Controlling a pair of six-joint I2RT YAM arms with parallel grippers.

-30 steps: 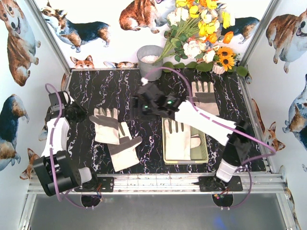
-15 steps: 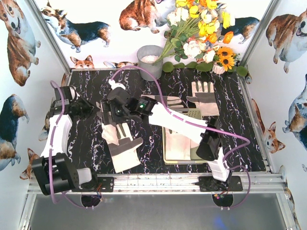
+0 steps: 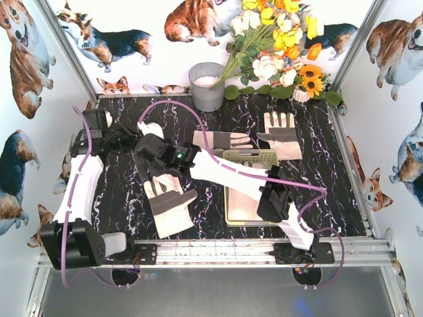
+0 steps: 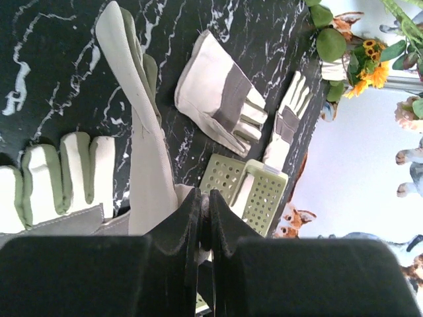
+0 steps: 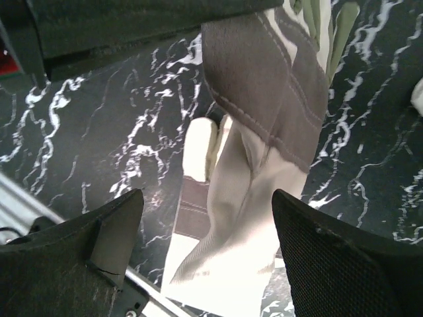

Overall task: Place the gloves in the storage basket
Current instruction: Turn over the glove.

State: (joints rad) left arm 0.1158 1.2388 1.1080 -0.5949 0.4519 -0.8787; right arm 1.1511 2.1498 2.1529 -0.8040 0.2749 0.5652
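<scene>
My right gripper grabs the glove by the cream cuff [image 5: 248, 202] beside the grey band next, so the glove's opposite edge stays free for handing over.
My left gripper [image 3: 134, 142] is shut on the edge of a cream-white glove [image 4: 142, 132] at the table's left; a bit of its fabric shows between the jaws [image 4: 205, 198]. My right gripper [image 3: 152, 148] hangs open right above the same glove [image 5: 264, 132], its fingers [image 5: 112, 231] spread either side of it. A second glove [image 3: 174, 210] lies in front, partly under it. Two more gloves lie further back, one [image 3: 221, 140] mid-table and one [image 3: 281, 135] at the back right. The pale yellow-green storage basket [image 3: 254, 157] stands right of centre with a glove [image 3: 241, 205] in it.
A round grey metal bucket [image 3: 206, 86] stands at the back centre. A bunch of flowers [image 3: 277, 59] leans at the back right. My right arm [image 3: 225, 173] stretches across the basket's left side. Corgi-printed walls close in the table on three sides.
My right arm has swung left from mid-table to the gloves on the left. My left gripper has moved right onto the same glove and is shut on it.
</scene>
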